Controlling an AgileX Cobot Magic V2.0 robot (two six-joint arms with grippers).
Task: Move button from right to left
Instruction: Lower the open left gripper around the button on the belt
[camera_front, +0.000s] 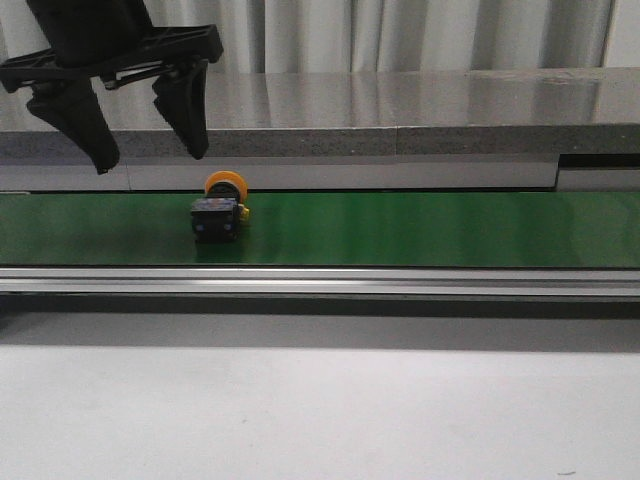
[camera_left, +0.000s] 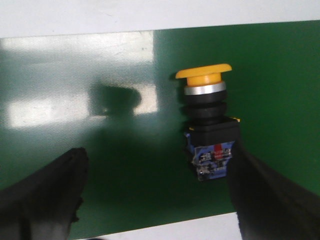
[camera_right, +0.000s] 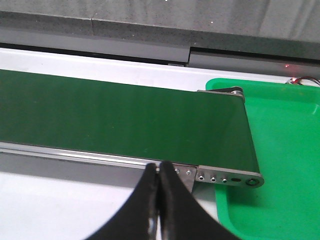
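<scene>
The left gripper's fingers are above the button's black and blue body and would miss the button if they closed now. The left gripper should go lower first, then close on the button.
The button (camera_front: 219, 208), a yellow-orange cap on a black and blue body, lies on its side on the green belt (camera_front: 420, 228), left of the middle. My left gripper (camera_front: 147, 155) hangs open above the belt, up and to the left of the button, holding nothing. In the left wrist view the button (camera_left: 209, 122) lies on the belt close to one finger (camera_left: 270, 195), with the gripper (camera_left: 157, 192) wide open. My right gripper (camera_right: 159, 170) is shut and empty, over the near rail at the belt's right end; it does not show in the front view.
A grey metal rail (camera_front: 320, 280) runs along the belt's near side, with white table (camera_front: 320, 410) in front. A grey ledge (camera_front: 400, 140) runs behind the belt. A green tray (camera_right: 280, 150) sits past the belt's right end.
</scene>
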